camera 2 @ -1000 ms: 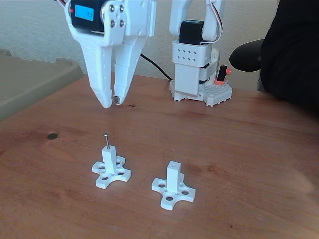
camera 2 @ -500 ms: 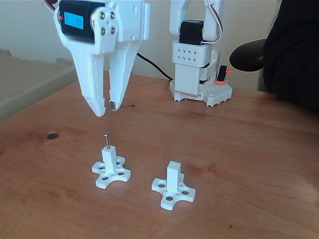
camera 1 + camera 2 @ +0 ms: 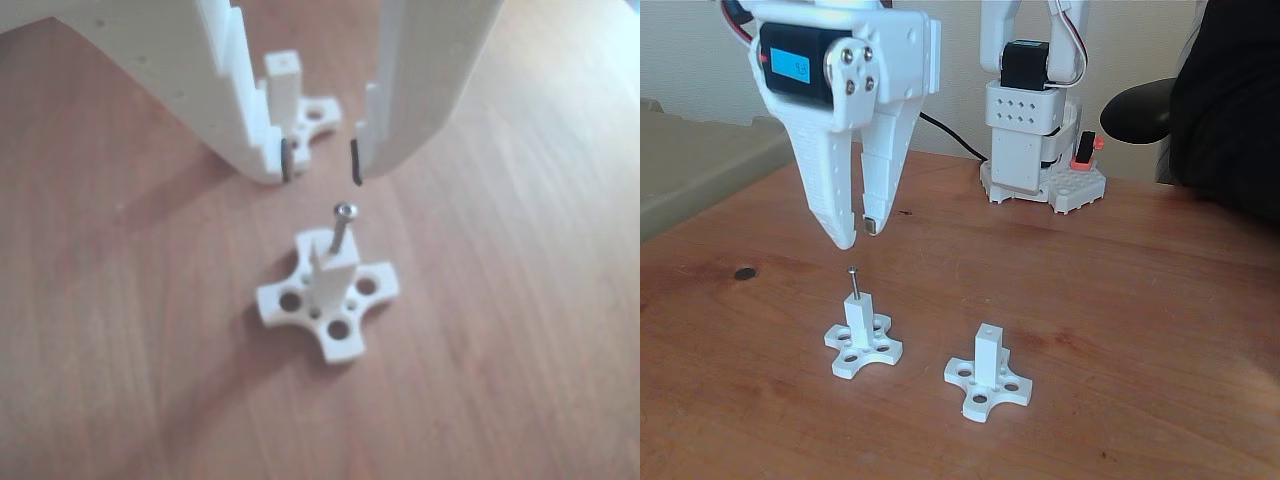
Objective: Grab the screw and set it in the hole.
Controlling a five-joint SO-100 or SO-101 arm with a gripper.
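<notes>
The white post covers the lower end of the thin screw. My gripper should next grab the screw by its exposed upper end.
The thin silver screw stands upright in the top of the left white post in the fixed view; in the other view the screw rises from the near post. My white gripper hangs open just above the screw, apart from it; in the other view my gripper has its tips either side, just beyond the screw head. A second white post on a cross-shaped base stands to the right, the tiny dark hole showing in its top face. That second post appears behind the fingers in the other view.
The arm's white base stands at the back of the wooden table. A dark spot marks the table at left. A beige surface lies at back left, and a dark chair with a dark shape at right.
My gripper has come lower and slightly left, closer above the screw, and its fingers have opened a little. Screw and posts have not moved.
</notes>
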